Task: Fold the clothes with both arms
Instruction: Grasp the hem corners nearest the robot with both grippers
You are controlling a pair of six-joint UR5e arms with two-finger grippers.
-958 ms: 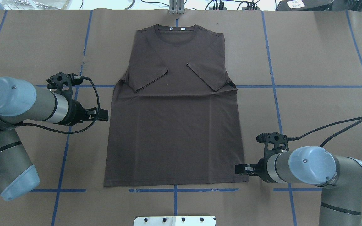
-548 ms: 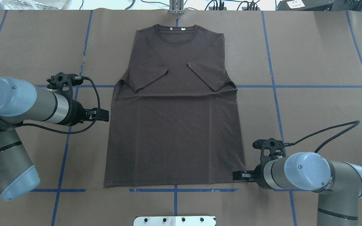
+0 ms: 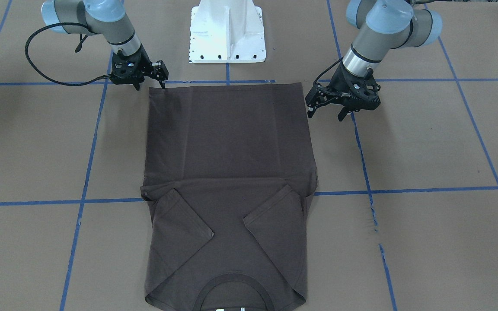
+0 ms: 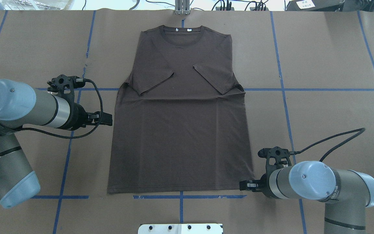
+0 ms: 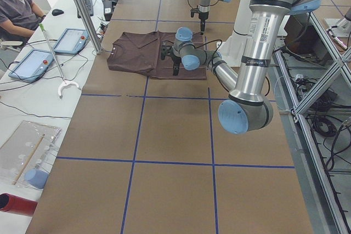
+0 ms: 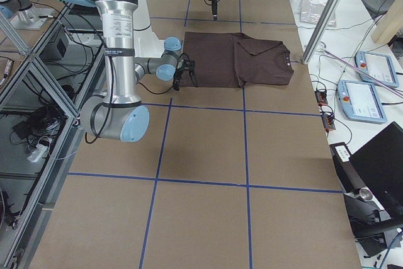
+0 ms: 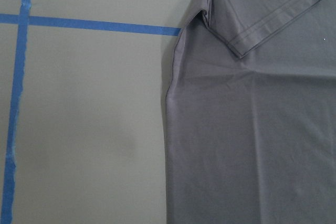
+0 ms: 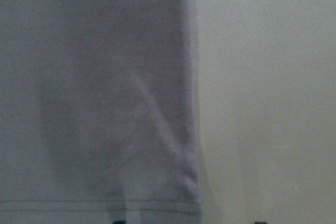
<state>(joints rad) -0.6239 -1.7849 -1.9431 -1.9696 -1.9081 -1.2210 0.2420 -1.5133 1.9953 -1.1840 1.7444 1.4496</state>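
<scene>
I should grab the dark grey T-shirt's body (image 3: 229, 137) by its hem corner (image 3: 153, 90) with my right gripper next, to fold it over.
The dark grey T-shirt (image 4: 180, 130) lies flat on the brown table, collar at the far side, both sleeves folded in over the chest. It also shows in the front view (image 3: 227, 142). My left gripper (image 4: 108, 119) is open and empty, just off the shirt's left side edge at mid height; in the front view (image 3: 326, 115) its fingers are spread. The left wrist view shows that side edge and a sleeve (image 7: 252, 129). My right gripper (image 4: 243, 186) is open at the shirt's near right hem corner, also in the front view (image 3: 150, 87). The right wrist view shows that corner (image 8: 94, 103) close up.
The white pedestal base (image 4: 180, 228) stands at the near table edge, just behind the hem. Blue tape lines (image 4: 281, 89) cross the brown paper. An aluminium post (image 4: 182, 8) stands beyond the collar. An operator (image 5: 19, 4) sits past the table's far side with tablets.
My right gripper has moved towards the robot and slightly inward, down to the shirt's near right hem corner. The left arm and the shirt have stayed nearly still.
</scene>
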